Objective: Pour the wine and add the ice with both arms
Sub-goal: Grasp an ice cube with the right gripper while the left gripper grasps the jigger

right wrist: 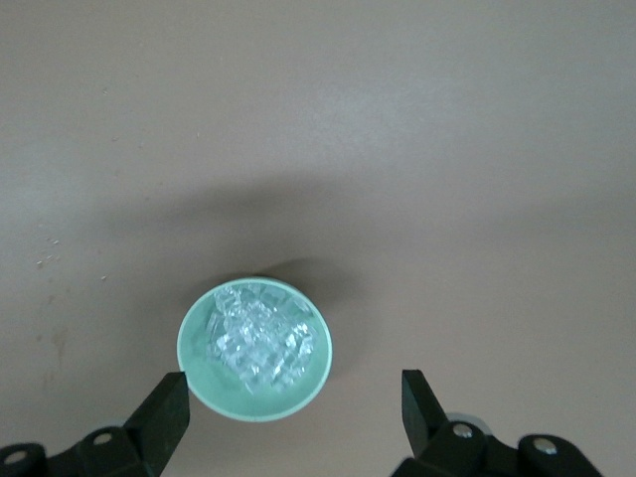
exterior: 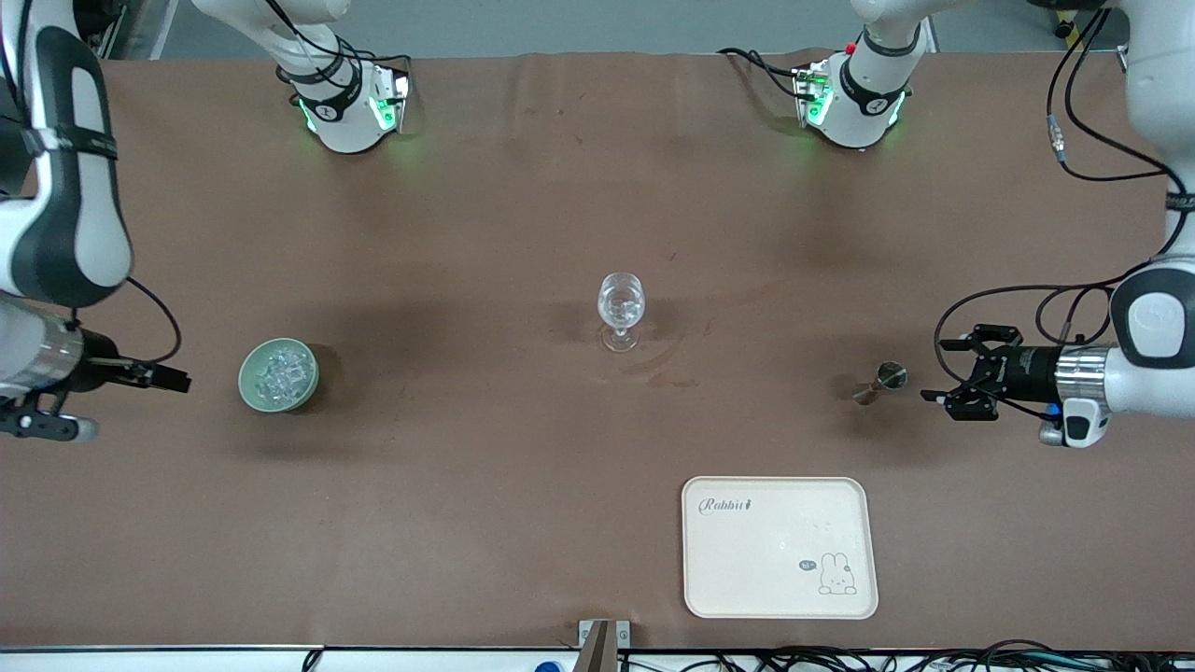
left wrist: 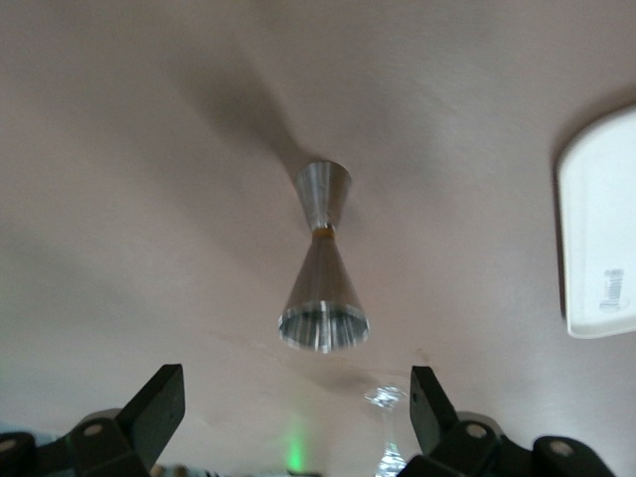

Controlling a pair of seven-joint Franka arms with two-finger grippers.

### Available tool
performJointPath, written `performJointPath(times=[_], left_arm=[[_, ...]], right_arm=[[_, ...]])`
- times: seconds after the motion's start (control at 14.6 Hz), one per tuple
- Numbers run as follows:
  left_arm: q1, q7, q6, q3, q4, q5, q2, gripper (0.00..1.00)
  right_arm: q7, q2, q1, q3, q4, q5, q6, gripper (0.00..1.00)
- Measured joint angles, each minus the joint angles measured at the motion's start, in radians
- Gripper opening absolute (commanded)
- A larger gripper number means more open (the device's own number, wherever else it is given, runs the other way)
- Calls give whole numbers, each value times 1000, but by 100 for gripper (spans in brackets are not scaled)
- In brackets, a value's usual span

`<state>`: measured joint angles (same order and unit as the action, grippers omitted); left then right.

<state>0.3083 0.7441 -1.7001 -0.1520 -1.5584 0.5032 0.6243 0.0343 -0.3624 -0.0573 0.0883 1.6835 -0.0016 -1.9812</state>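
Observation:
I need to pick up the jigger by its narrow middle (exterior: 876,387) with my left gripper next, so that I can pour wine into the stemmed glass (exterior: 621,308).
A clear stemmed glass (exterior: 621,308) stands upright mid-table. A pale green bowl (exterior: 278,374) holds the ice (exterior: 280,371), a heap of small clear chunks, toward the right arm's end. A steel hourglass-shaped jigger (exterior: 882,381) stands toward the left arm's end. My left gripper (exterior: 938,370) is open and empty beside the jigger, a short gap away; the left wrist view shows the jigger (left wrist: 322,268) ahead of the open gripper (left wrist: 296,378). My right gripper (exterior: 173,379) is open and empty beside the bowl; the right wrist view shows the bowl (right wrist: 199,373) and the ice (right wrist: 260,338) ahead of the gripper (right wrist: 293,383).
A cream tray (exterior: 780,546) with a rabbit drawing lies near the table's front edge, nearer to the front camera than the jigger; its corner shows in the left wrist view (left wrist: 596,238). The brown table cover (exterior: 467,233) is bare between the arm bases and the glass.

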Motion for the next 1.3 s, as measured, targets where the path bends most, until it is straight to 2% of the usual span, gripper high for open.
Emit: performJointPath(times=[0.21,0.41,0.82,1.09,1.3], left_arm=[[24,32,-11,0,11,67,75,98],[30,52,-15,0,21,92,123,93],[56,55,-16,-1,25,192,214,86],[55,55,-16,-3,28,228,229,75],[55,31,-16,-6,28,242,237,71]], right_arm=[[7,-6,28,-4,120,0,-130,88],[18,-24,72,-8,195,0,-199,85],[19,-63,91,-8,221,0,-226,78],[19,-96,98,-9,233,0,-256,76],[19,-106,108,-9,264,0,-308,76]])
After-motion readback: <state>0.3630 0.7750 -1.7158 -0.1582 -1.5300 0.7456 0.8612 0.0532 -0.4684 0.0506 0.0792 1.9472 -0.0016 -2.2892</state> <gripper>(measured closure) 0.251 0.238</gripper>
